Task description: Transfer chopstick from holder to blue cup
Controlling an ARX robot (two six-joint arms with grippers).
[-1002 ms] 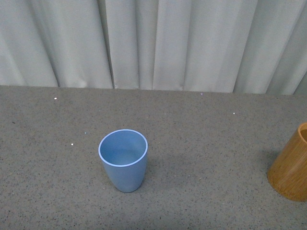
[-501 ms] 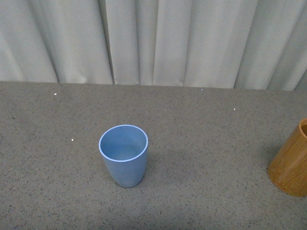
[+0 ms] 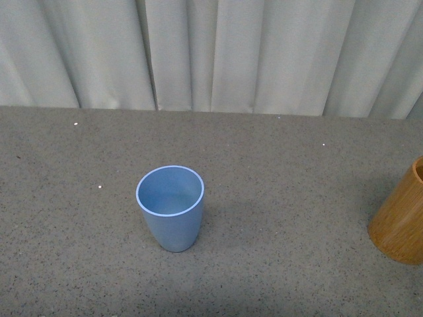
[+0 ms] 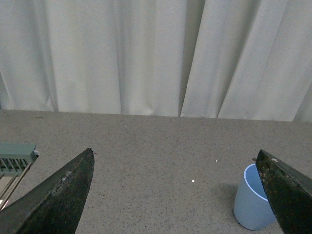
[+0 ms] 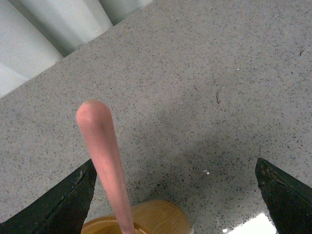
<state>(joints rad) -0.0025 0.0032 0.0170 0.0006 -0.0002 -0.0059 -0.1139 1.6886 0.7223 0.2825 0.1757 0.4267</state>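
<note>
The robot's right gripper will move the salmon-pink chopstick into the blue cup, so next it will grab the chopstick by its body below its rounded tip [image 5: 111,168].
The blue cup [image 3: 170,207] stands upright and empty on the grey speckled table [image 3: 284,178] in the front view. The orange-brown holder [image 3: 400,223] is cut off at the right edge. No arm shows in the front view. In the left wrist view my left gripper [image 4: 175,158] is open and empty, with the blue cup [image 4: 249,199] beside one finger. In the right wrist view my right gripper [image 5: 175,165] is open above the holder [image 5: 141,220]. A salmon-pink chopstick [image 5: 105,161] rises from the holder between the jaws, close to one finger and untouched.
A pale pleated curtain [image 3: 211,53] hangs along the table's far edge. A pale green slatted object [image 4: 14,158] sits at the edge of the left wrist view. A bright white patch [image 5: 253,225] shows on the table near the holder.
In the front view the cup, holder and table edge have shifted slightly upward in the picture, as if the camera tilted. Nothing else has moved.
</note>
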